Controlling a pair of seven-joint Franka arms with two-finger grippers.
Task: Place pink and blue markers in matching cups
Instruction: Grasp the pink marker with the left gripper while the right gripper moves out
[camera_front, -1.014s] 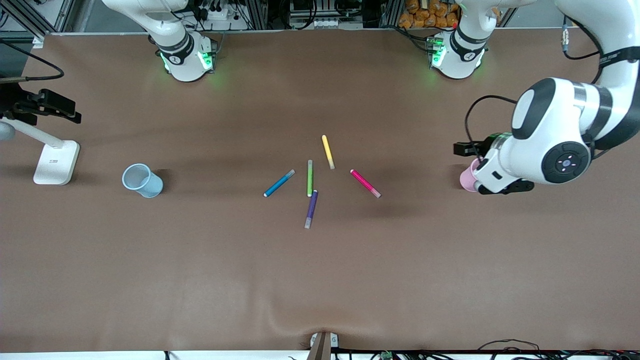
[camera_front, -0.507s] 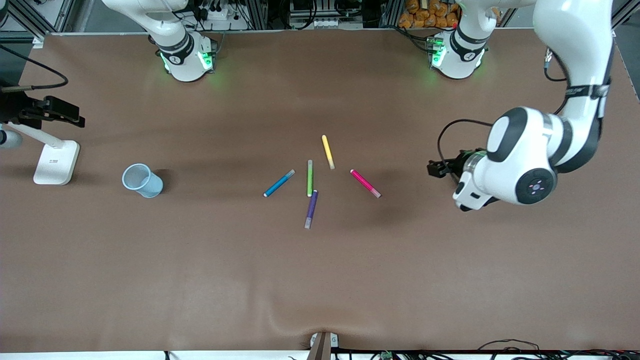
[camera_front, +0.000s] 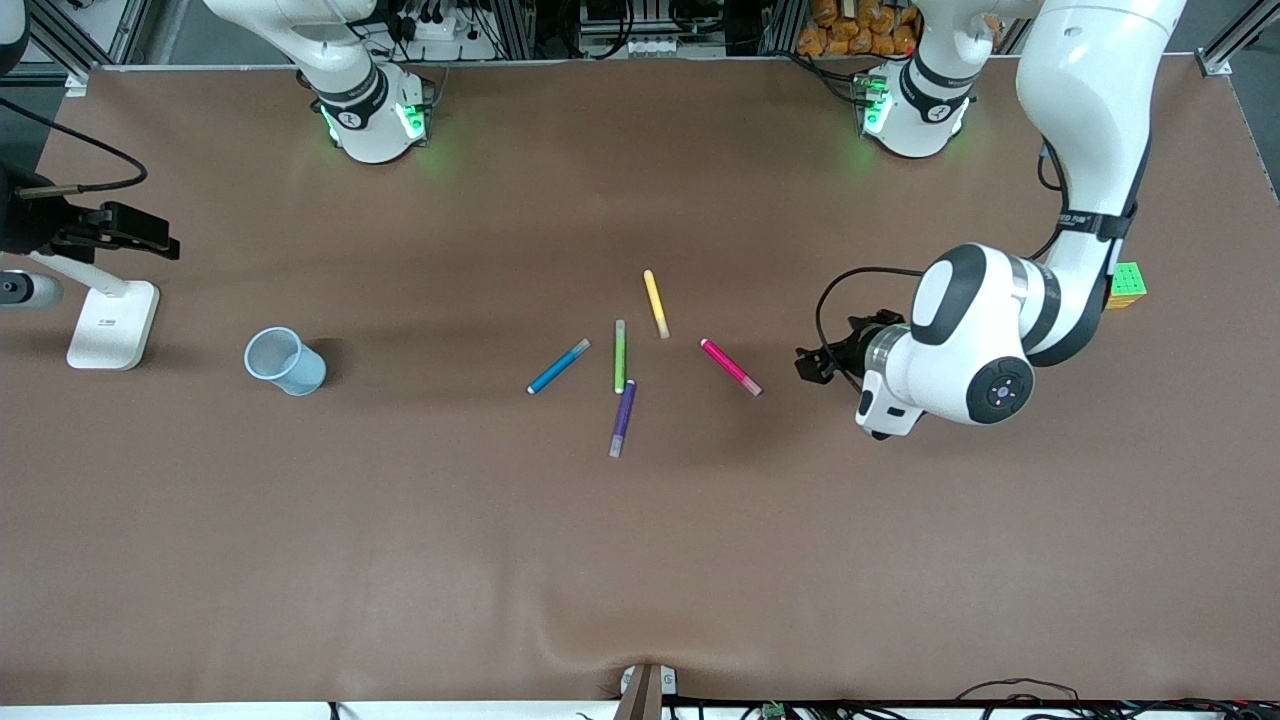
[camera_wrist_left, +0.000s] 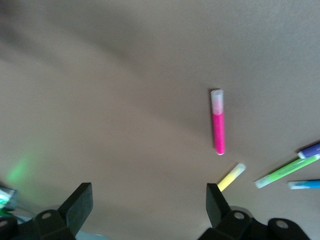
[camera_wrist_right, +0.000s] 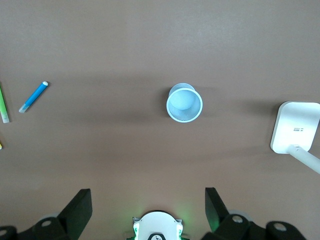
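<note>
The pink marker needs to go into its matching cup. My left gripper should next grab the marker by its end with the cap (camera_front: 747, 385) (camera_wrist_left: 217, 107).
The pink marker (camera_front: 731, 367) (camera_wrist_left: 218, 125) and the blue marker (camera_front: 558, 367) (camera_wrist_right: 33, 97) lie flat in a loose cluster of pens at mid-table. The pale blue cup (camera_front: 285, 362) (camera_wrist_right: 184, 102) stands upright toward the right arm's end. The pink cup is hidden under the left arm. My left gripper (camera_front: 878, 425) (camera_wrist_left: 148, 197) hangs open and empty over bare table, between the pink marker and the left arm's end. High above the blue cup's end of the table, my right gripper (camera_wrist_right: 148, 200) is open and empty.
Green (camera_front: 620, 357), yellow (camera_front: 656, 303) and purple (camera_front: 623, 418) pens lie among the two markers. A white stand base (camera_front: 112, 322) sits beside the blue cup at the table's end. A colour cube (camera_front: 1127, 285) lies toward the left arm's end.
The left arm has swung from beside the pink cup toward the pens, and now covers that cup. The right hand has drifted slightly. Nothing on the table has moved.
</note>
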